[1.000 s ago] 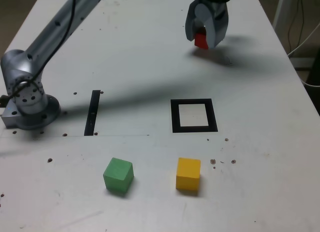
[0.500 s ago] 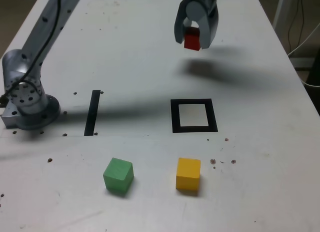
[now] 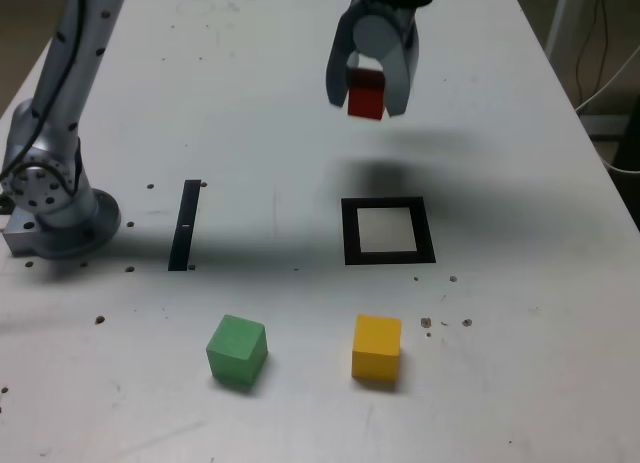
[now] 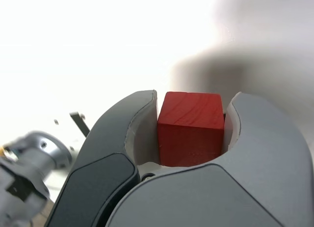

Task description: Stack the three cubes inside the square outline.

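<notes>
I should move the cube about 11 cm across, over the square outline, and lower it about 8 cm before my gripper lets go of it, because the red cube (image 3: 366,92) hangs behind the square outline (image 3: 388,231) in the exterior view.
My gripper (image 3: 366,95) is shut on the red cube (image 3: 366,92), held in the air above the table, behind the square outline (image 3: 388,231) in the exterior view. The wrist view shows the red cube (image 4: 190,127) clamped between both grey jaws. The square outline has nothing inside it. The green cube (image 3: 237,350) and the yellow cube (image 3: 377,347) rest on the table nearer the front edge, the yellow one in front of the outline.
The arm's grey base (image 3: 55,198) stands at the exterior view's left. A thin black strip (image 3: 185,224) lies between the base and the outline. Small dark specks dot the white table (image 3: 520,283).
The gripper has carried the red cube toward the exterior view's left and nearer the square outline, rising off the far part of the table. The other cubes stay put.
</notes>
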{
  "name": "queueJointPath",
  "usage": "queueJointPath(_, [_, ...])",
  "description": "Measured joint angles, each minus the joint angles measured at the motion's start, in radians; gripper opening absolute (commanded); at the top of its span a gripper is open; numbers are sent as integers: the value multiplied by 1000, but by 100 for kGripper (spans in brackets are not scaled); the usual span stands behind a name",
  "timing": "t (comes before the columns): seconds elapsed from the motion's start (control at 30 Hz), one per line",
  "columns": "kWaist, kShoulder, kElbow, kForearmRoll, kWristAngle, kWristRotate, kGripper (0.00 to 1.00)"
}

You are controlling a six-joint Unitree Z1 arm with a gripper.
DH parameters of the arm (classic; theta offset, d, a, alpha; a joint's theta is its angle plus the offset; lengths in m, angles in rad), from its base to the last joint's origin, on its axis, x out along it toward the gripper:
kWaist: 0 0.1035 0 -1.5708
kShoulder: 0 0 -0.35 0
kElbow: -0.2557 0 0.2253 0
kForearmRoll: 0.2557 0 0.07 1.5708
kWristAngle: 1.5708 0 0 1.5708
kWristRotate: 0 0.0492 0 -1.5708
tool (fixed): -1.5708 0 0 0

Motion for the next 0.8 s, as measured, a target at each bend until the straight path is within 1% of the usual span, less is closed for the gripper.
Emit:
queueJointPath(0.2, [-72, -27, 38, -9, -65, -120, 48])
queueJointPath(0.37, [-125, -38, 55, -24, -132, -214, 48])
queueJointPath(0.63, [-160, -60, 96, -48, -191, -298, 48])
queueJointPath(0.67, [-163, -60, 99, -50, -193, -298, 48])
queueJointPath(0.8, [-171, -65, 144, -89, -218, -307, 48])
